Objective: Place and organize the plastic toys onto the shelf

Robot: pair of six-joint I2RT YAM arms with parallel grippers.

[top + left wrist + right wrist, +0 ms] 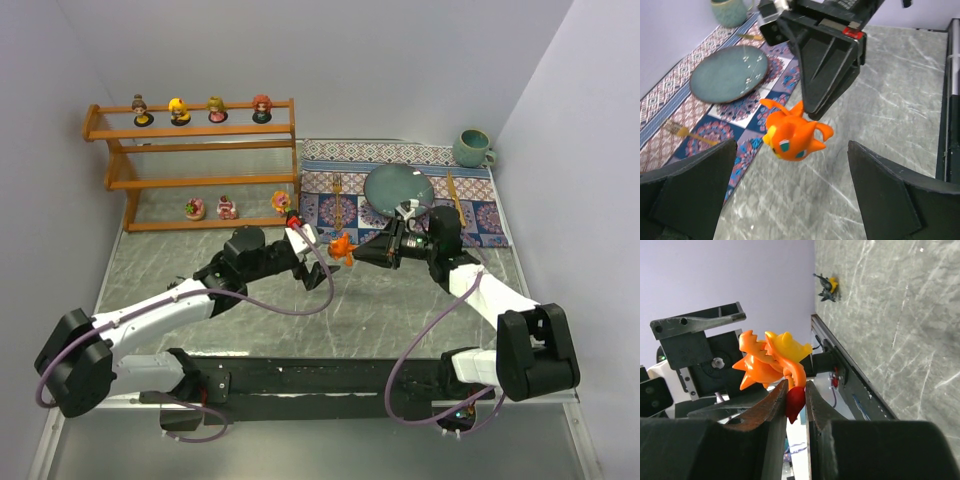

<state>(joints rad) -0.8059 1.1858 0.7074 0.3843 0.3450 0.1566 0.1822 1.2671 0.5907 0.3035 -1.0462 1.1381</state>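
Note:
The left gripper grabs the toy by its head [339,246] next, which leaves the orange creature toy's lower body free to rest on the shelf [200,183].
An orange creature toy [343,247] with a yellow belly hangs in the air over the marble table. My right gripper [360,250] is shut on its red tail tip [796,404]; the toy's body [771,360] sticks out past the fingertips. My left gripper [320,258] is open, its fingers [885,195] spread wide on either side just short of the toy [792,136], not touching it. The wooden shelf [200,183] stands at the far left, with several dolls [180,110] on the top tier and three small round toys [227,208] on the bottom one. A dark-blue creature [828,288] lies on the table.
A patterned placemat [480,215] at the far right carries a blue-grey plate [398,188], a fork [338,195] and a teal mug [472,148]. The plate [730,72] also shows in the left wrist view. A black rail [330,375] runs along the near edge.

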